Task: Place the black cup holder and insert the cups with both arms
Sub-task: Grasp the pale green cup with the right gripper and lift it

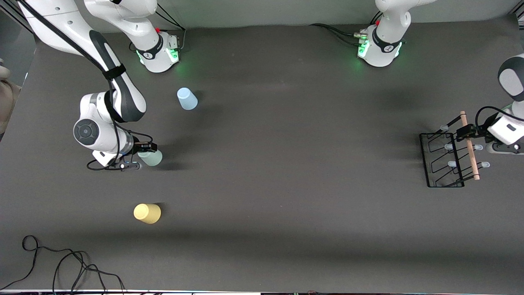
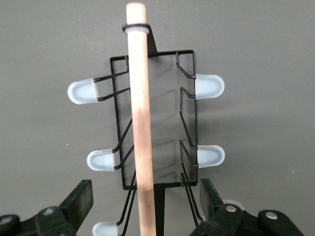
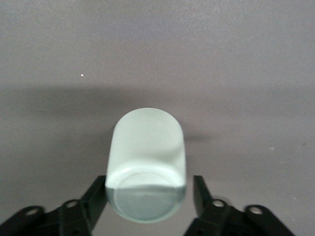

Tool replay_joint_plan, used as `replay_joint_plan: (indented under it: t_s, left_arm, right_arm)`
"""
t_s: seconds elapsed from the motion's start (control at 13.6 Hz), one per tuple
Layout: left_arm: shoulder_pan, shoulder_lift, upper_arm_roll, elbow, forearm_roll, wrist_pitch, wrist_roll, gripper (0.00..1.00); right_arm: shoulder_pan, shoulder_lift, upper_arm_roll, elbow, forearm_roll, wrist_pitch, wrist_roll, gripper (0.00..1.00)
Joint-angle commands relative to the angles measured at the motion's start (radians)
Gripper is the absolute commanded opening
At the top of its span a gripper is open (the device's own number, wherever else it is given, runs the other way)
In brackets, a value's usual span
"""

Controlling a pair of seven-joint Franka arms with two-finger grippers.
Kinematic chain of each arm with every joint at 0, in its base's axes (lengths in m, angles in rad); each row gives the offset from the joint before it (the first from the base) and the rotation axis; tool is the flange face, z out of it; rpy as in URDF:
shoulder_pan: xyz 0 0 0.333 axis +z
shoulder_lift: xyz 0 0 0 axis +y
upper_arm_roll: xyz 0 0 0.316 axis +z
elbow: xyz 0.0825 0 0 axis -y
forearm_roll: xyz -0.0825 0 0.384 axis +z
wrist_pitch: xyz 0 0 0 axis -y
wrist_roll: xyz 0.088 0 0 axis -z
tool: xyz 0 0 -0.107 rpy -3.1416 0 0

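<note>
The left gripper should close now: its open fingers are on either side of the wooden rod's near section (image 2: pixel 146 206), so they would hold it.
The black cup holder (image 1: pixel 427 164) stands at the left arm's end of the table, its wooden rod (image 1: pixel 469 144) on top and pale blue peg tips on both sides. My left gripper (image 1: pixel 466 132) is open, one finger on each side of the rod (image 2: pixel 142 123) without touching it. The pale green cup (image 1: pixel 151 158) sits at the right arm's end. My right gripper (image 1: pixel 146 150) is open around it, its fingers (image 3: pixel 96 196) flanking the cup (image 3: pixel 147 147) with a gap on one side. The light blue cup (image 1: pixel 187 98) and the yellow cup (image 1: pixel 147 213) stand free on the table.
A black cable (image 1: pixel 61 262) lies looped at the table's near corner at the right arm's end. The arm bases (image 1: pixel 159 51) stand along the far edge. The dark mat (image 1: pixel 286 164) stretches between the cups and the holder.
</note>
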State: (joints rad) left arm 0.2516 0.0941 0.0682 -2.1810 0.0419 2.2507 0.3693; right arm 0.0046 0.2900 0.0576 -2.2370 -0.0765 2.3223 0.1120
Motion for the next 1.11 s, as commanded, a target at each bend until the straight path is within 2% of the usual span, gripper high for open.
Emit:
replay_joint_plan:
  t_s: [0.0, 0.07, 0.15, 0.22, 0.44, 0.59, 0.81, 1.03]
  left_arm:
    - [0.009, -0.008, -0.008, -0.019, 0.007, 0.013, 0.003, 0.58]
    - [0.008, -0.010, -0.008, -0.014, 0.007, 0.004, -0.004, 0.34]
    - [0.006, -0.011, -0.010, -0.010, 0.007, -0.003, -0.006, 0.04]
    - [0.008, -0.013, -0.010, -0.010, 0.007, -0.005, -0.004, 0.00]
    - [0.008, -0.020, -0.011, 0.010, 0.007, -0.020, 0.000, 0.00]
    - [0.003, -0.025, -0.011, 0.113, 0.007, -0.154, 0.003, 0.00]
    - [-0.005, -0.024, -0.016, 0.321, 0.004, -0.386, 0.005, 0.00]
    - [-0.072, -0.014, -0.034, 0.476, -0.026, -0.537, -0.062, 0.00]
  right_arm:
    - [0.006, -0.015, -0.002, 0.008, -0.019, -0.010, 0.018, 0.28]
    - [0.012, -0.037, -0.002, 0.028, -0.017, -0.058, 0.021, 0.22]
    - [0.014, -0.055, 0.001, 0.071, -0.016, -0.148, 0.031, 0.20]
    - [0.018, -0.072, 0.005, 0.136, -0.016, -0.258, 0.032, 0.20]
    - [0.072, -0.109, 0.008, 0.323, -0.014, -0.519, 0.106, 0.20]
    - [0.100, -0.101, 0.010, 0.439, -0.012, -0.625, 0.121, 0.20]
    - [0.098, -0.098, 0.010, 0.505, 0.053, -0.646, 0.110, 0.20]
    - [0.092, -0.089, 0.008, 0.548, 0.058, -0.646, 0.106, 0.20]
